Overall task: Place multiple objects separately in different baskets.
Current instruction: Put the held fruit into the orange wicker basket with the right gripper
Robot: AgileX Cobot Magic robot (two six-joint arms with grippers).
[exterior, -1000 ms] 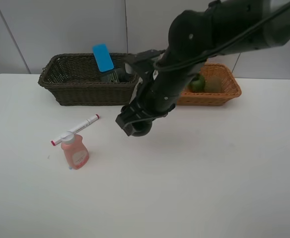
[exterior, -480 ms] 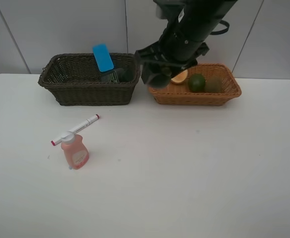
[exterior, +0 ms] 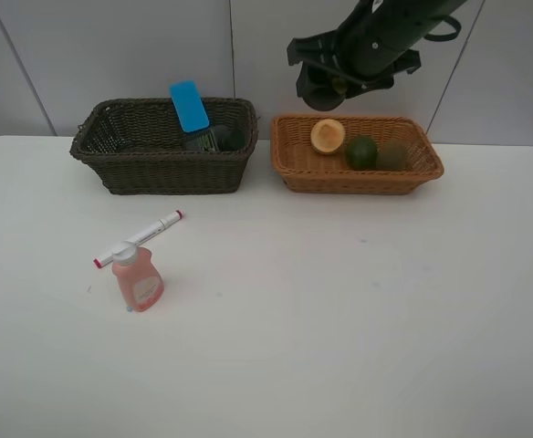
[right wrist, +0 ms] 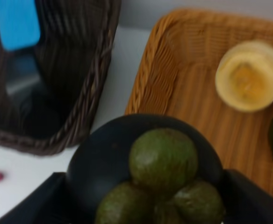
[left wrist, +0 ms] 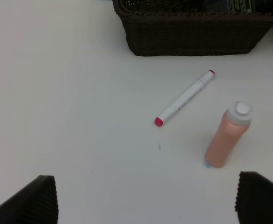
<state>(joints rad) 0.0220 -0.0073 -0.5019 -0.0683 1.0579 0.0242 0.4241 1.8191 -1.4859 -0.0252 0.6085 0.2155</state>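
My right gripper needs to keep holding the dark mangosteen [exterior: 319, 94] until it is lower in the light tan basket, because it is still hanging high above that basket's left part.
My right gripper [exterior: 325, 89] hangs above the left end of the light tan basket [exterior: 369, 186], shut on the dark mangosteen [exterior: 319, 94]. The right wrist view shows the mangosteen [right wrist: 104, 161] with its green cap between the fingers. An orange peach [exterior: 328, 136], a green fruit [exterior: 361, 151] and a brown kiwi [exterior: 393, 155] lie in that basket. The dark brown basket [exterior: 161, 172] holds the blue block [exterior: 190, 106] and a dark grey bottle [exterior: 207, 140]. The pink bottle [exterior: 137, 279] stands beside the white-red marker [exterior: 144, 234]. My left gripper [left wrist: 146, 205] is open, back from both.
Both baskets stand side by side at the table's far edge against a pale wall. In the left wrist view the marker [left wrist: 185, 98] lies between the dark basket [left wrist: 192, 39] and the pink bottle [left wrist: 227, 140]. White tabletop spreads across the front and right.
My right arm has risen from over the middle of the table and swung back and right, carrying the mangosteen over the tan basket. The bottle and marker have not moved.
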